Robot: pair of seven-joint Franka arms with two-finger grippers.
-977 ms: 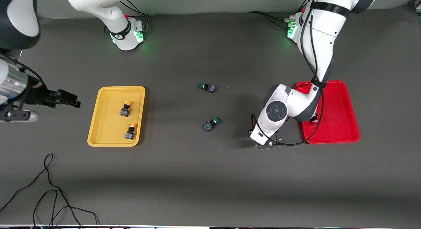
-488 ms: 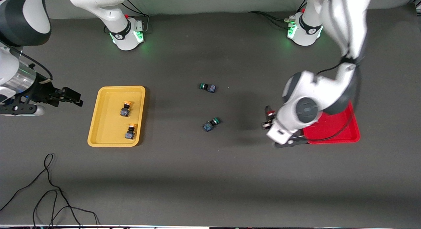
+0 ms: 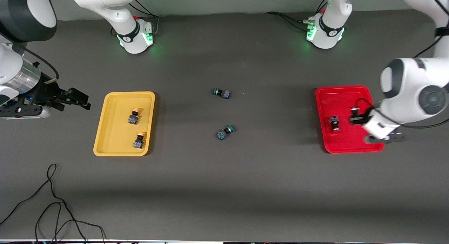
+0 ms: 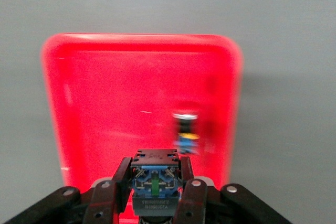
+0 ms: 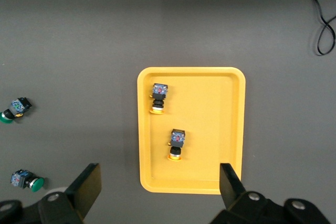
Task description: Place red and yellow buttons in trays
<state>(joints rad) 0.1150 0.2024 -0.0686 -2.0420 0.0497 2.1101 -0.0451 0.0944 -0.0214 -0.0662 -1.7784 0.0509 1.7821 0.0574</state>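
The red button goes lower in my left gripper first. It hangs above the red tray's bottom, so if I opened now, the button would fall.
My left gripper [image 3: 355, 118] is shut on a red button [image 4: 156, 178], held over the red tray [image 3: 345, 96]; only its bluish base shows in the left wrist view. A second red button [image 3: 334, 123] lies in that tray [image 4: 115, 87], and it also shows in the left wrist view [image 4: 186, 132]. The yellow tray [image 3: 115, 131] holds two yellow buttons [image 3: 134, 116] [image 3: 139, 140]. My right gripper [image 3: 80, 99] is open and empty, up beside the yellow tray [image 5: 220, 119] toward the right arm's end, and waits.
Two green-capped switches [image 3: 221, 93] [image 3: 225, 132] lie on the dark table between the trays. A black cable [image 3: 52, 202] coils near the front edge at the right arm's end. The arm bases stand along the table's back edge.
My left arm has swung from the table beside the red tray toward the left arm's end, carrying the button over the tray. The right gripper has drifted slightly.
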